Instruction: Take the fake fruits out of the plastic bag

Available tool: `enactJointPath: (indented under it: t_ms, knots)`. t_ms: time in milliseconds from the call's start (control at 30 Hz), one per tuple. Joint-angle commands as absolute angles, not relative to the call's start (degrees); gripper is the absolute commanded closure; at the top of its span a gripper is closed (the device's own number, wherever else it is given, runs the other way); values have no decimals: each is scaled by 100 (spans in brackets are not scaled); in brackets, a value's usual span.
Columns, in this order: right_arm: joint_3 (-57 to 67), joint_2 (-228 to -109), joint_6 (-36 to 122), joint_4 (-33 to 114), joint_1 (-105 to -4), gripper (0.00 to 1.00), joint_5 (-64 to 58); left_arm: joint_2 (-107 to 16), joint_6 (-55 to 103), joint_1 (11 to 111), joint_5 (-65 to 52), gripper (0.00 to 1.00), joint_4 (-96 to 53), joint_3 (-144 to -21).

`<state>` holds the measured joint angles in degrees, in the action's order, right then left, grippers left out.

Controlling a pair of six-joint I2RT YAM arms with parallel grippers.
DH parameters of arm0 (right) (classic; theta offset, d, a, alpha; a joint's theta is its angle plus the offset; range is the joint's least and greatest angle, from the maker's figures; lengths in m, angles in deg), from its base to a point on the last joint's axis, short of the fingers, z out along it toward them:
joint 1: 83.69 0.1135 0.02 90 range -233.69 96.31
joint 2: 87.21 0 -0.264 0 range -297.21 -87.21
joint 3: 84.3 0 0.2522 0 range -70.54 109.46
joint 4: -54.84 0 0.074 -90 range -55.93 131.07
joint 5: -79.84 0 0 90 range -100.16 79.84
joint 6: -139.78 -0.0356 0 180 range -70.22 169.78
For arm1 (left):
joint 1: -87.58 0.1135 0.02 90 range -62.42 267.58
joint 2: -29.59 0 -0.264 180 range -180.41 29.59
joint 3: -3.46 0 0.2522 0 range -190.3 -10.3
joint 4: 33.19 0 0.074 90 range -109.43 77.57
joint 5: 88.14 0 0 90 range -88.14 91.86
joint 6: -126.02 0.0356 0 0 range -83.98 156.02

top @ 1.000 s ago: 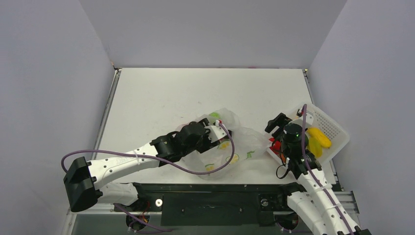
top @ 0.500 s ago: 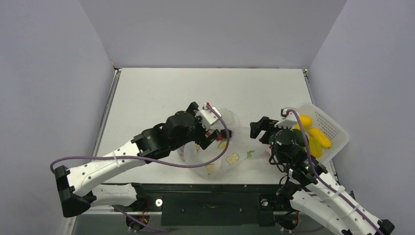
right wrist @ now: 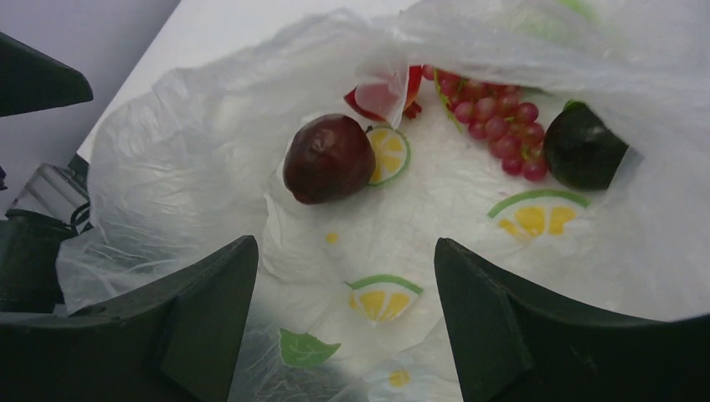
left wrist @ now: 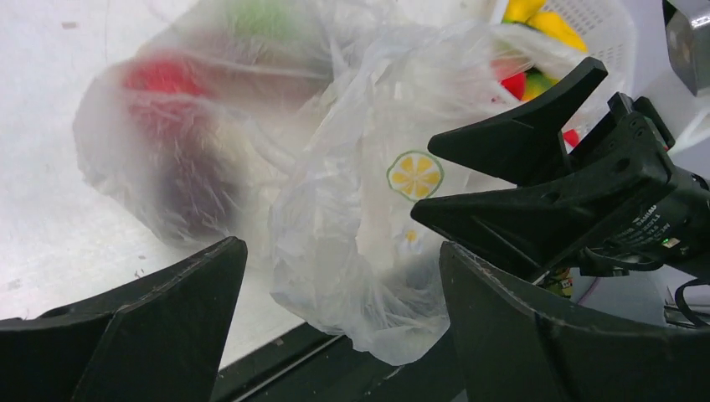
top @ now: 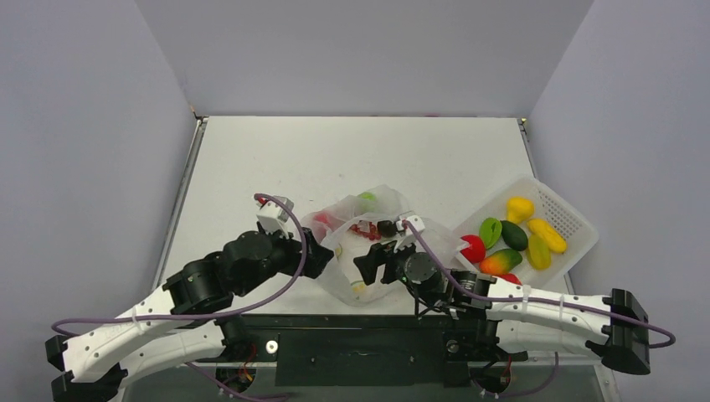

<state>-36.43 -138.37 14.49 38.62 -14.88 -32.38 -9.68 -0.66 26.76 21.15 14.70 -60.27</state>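
My left gripper is to grab the plastic bag's bunched near fold (top: 335, 283) (left wrist: 350, 289) next, so the plastic bag's opening stays free.
The clear plastic bag (top: 381, 243) with citrus prints lies at the table's near middle. Inside it I see a red fruit (top: 328, 222), a lime green one (top: 367, 198), red grapes (top: 364, 228) and a dark fruit (top: 386, 227). My left gripper (top: 316, 256) is open at the bag's left side, with the bag's bunched film (left wrist: 352, 251) between its fingers but not pinched. My right gripper (top: 374, 265) is open at the bag's near edge and looks into its mouth. There I see a dark maroon fruit (right wrist: 328, 157), the grapes (right wrist: 494, 126) and a dark green fruit (right wrist: 586, 146).
A white perforated basket (top: 576, 219) stands at the right edge. It holds several fruits, among them a yellow one (top: 519, 207), a green one (top: 490, 230), a red one (top: 473, 249) and a red-green mango (top: 501, 261). The table's near edge lies just below the bag.
My left gripper has drawn back from over the bag to its left side. My right arm has swung from the basket leftward to the bag's near edge.
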Motion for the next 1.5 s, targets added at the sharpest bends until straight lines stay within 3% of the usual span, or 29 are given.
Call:
enactJointPath:
  t_ms: [0,167,233,300,367,500,700,767,1067,1367,1467]
  knots:
    - [-3817,-14216,911,4854,-1362,28,-3112,-1319,-1053,2666,2044,18,1502,-5845]
    - [-4091,-14419,577,5353,-1356,28,-2847,-1883,-1107,2667,2170,28,1594,-5716]
    - [-4264,-14489,445,5672,-1355,28,-2807,-1970,-1086,2663,2153,42,1637,-5595]
    - [-4586,-14669,260,6120,-1357,28,-2768,-1848,-1165,2667,2173,75,1896,-5415]
    - [-4645,-15028,247,6374,-1359,30,-2708,-1627,-1302,2667,2186,87,2223,-5270]
    - [-4539,-15752,219,6672,-1283,42,-2729,-1091,-1519,2666,1997,100,2341,-4905]
    - [-4239,-16450,205,7039,-1259,59,-2994,-837,-1616,2658,1632,100,2366,-4544]
    - [-4212,-16523,186,7156,-1265,60,-3193,-900,-1583,2658,1580,100,2469,-4544]
    - [-3713,-16978,368,7435,-1502,58,-3211,-903,-1131,2657,1270,100,1282,-4741]
    - [-3975,-17700,96,8623,-2090,52,-2294,-1639,-590,2658,660,100,179,-5349]
    - [-4003,-17819,130,8744,-2111,45,-2210,-1785,-643,2656,472,100,-60,-5262]
